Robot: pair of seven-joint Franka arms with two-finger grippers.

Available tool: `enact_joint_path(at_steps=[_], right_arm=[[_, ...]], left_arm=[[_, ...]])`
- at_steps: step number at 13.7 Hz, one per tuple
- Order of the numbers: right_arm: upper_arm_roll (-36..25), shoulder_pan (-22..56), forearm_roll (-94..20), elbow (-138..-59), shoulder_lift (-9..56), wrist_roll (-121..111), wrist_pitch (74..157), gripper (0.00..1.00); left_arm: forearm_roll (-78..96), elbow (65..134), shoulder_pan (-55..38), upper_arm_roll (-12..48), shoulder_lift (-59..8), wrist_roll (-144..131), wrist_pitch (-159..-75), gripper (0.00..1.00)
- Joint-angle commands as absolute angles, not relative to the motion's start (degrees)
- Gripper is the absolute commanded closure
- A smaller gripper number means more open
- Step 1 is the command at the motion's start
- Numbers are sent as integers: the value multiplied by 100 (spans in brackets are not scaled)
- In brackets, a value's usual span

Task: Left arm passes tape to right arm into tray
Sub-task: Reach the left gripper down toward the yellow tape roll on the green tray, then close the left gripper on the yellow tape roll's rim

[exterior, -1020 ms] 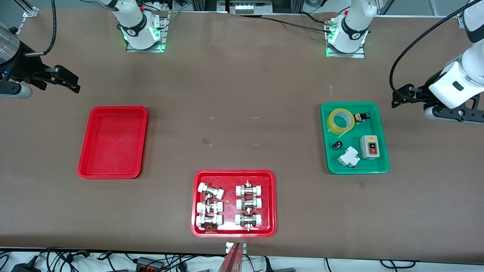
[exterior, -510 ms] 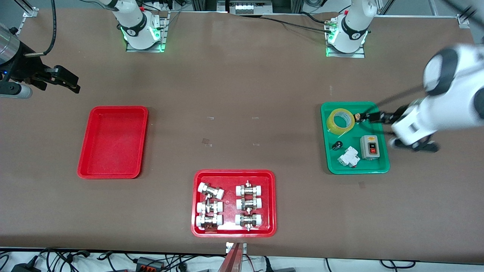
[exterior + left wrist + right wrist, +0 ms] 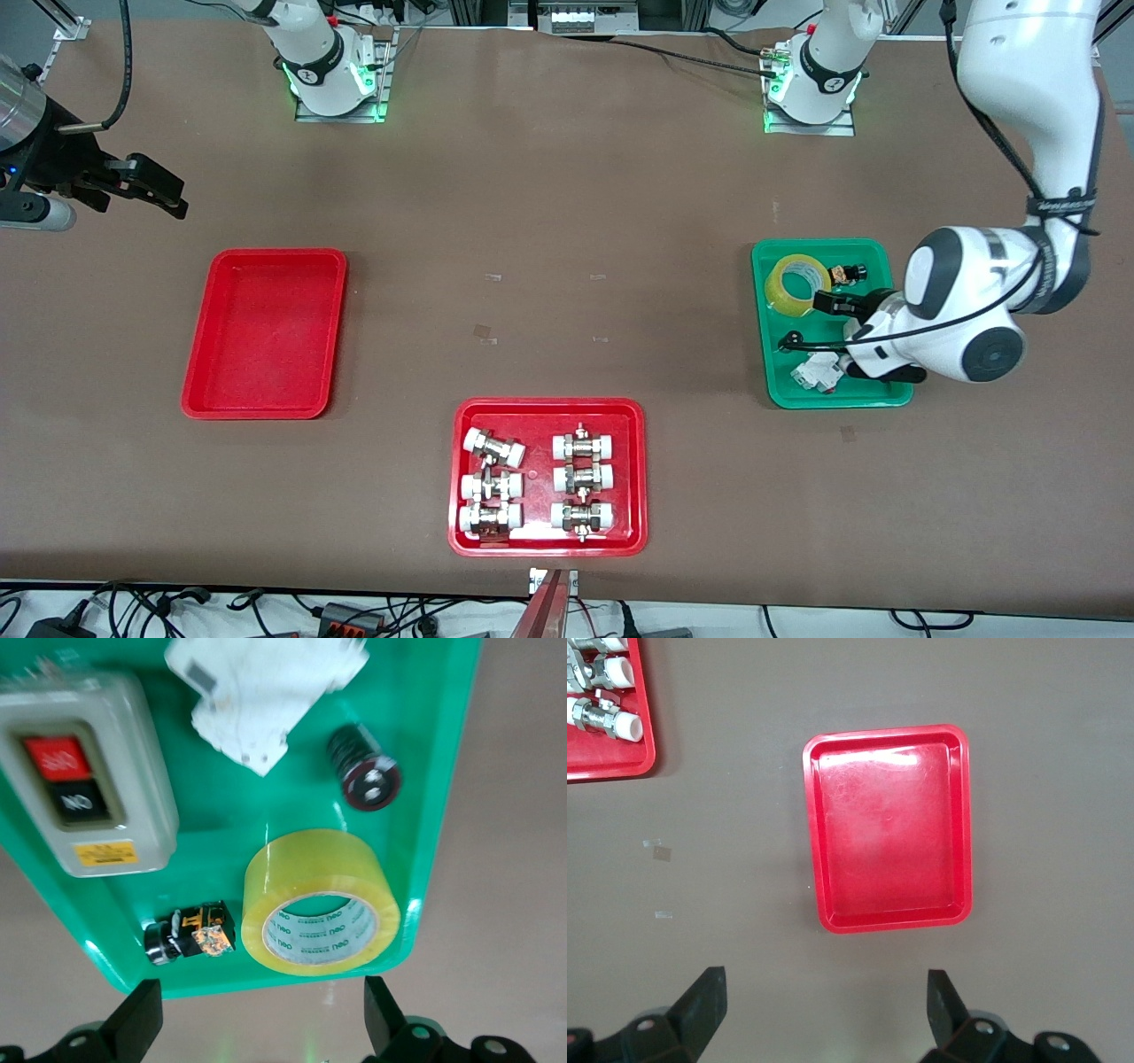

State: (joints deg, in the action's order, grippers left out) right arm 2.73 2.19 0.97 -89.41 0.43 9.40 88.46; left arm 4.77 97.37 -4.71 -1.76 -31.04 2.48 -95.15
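My left gripper is to grab the tape next by its thin ring side (image 3: 824,280), beside the tape's open hole (image 3: 799,282), because the yellow tape is wide across its whole roll.
The yellow tape (image 3: 799,283) lies flat in the green tray (image 3: 769,390), in the corner farthest from the front camera on the side toward the right arm. My left gripper (image 3: 840,306) hangs over the green tray, open and empty. In the left wrist view the tape (image 3: 321,904) lies just ahead of the open gripper (image 3: 257,1028), not between its fingers. The plain red tray (image 3: 266,332) is empty at the right arm's end. My right gripper (image 3: 173,197) waits open and empty in the air by that tray, which the right wrist view (image 3: 890,828) shows ahead of the gripper (image 3: 824,1010).
The green tray (image 3: 221,837) also holds a grey switch box (image 3: 84,788), a white breaker (image 3: 257,691), a black cap (image 3: 365,780) and a small black and gold part (image 3: 190,935). A red tray of white-capped fittings (image 3: 461,416) sits near the table's front edge.
My left arm has come down over the green tray, beside the tape. The right arm has not moved.
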Motion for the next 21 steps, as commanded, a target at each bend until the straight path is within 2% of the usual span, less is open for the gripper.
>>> enact_joint_path(at_steps=[1,3,10,14,17,20,21], right_arm=[[281,211,70,-8842,53,976,8710,0],[281,211,62,-8842,44,976,8701,0],[281,211,62,-8842,44,976,8692,0],[281,211,62,-8842,53,976,8692,0],[281,211,62,-8842,53,976,8692,0],[281,211,62,-8851,62,984,8692,0],[281,211,62,-8851,62,984,8692,0]], left_arm=[[545,10045,-431,-185,-3155,193,-9633,0],[536,10256,-439,-185,-3217,176,-9843,0],[536,10362,-474,-193,-3489,27,-9853,0],[527,10362,-483,-193,-3595,-44,-9835,25],[527,10362,-483,-193,-3595,-44,-9852,39],[431,10354,-440,-185,-3586,35,-9870,61],[405,10354,-448,-185,-3577,44,-9870,72]])
